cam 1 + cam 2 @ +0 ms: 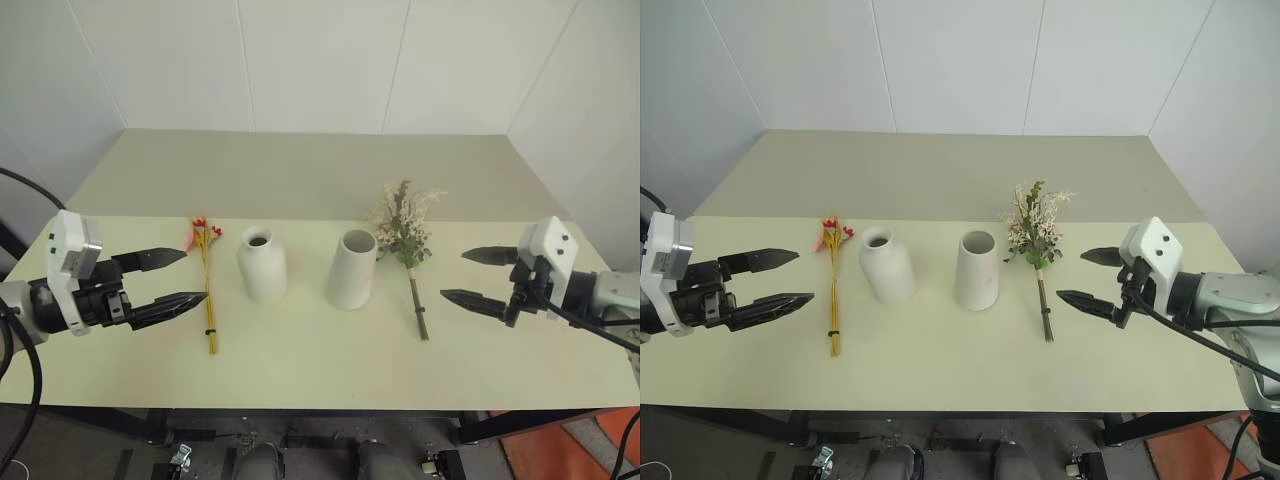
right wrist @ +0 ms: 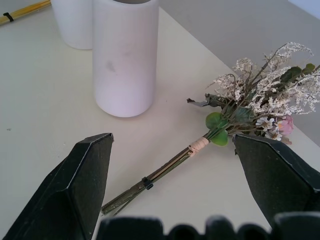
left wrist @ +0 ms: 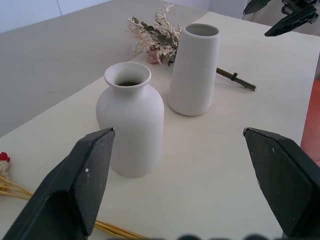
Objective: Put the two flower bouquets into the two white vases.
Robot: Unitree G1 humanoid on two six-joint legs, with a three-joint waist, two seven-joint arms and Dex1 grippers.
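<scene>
I will next use my right gripper to grab the cream-and-green bouquet by its bundled stem (image 1: 414,292) (image 2: 172,164), because dry blossoms and petals spread out at the bouquet's top.
Two white vases stand mid-table: a bottle-shaped vase (image 1: 262,264) on the left and a tapered wide-mouthed vase (image 1: 352,269) on the right. A thin bundle of yellow stalks with red blooms (image 1: 207,282) lies flat left of the bottle vase. A bushy cream-and-green bouquet (image 1: 406,245) lies flat right of the tapered vase, stem toward the front edge. My left gripper (image 1: 180,277) hovers open just left of the yellow bundle, holding nothing. Open and empty too, my right gripper (image 1: 470,274) hangs just right of the bushy bouquet's stem (image 2: 165,172).
The pale table (image 1: 320,360) runs back to a white wall, with bare surface in front of the vases and behind them. Its front edge lies well in front of both grippers.
</scene>
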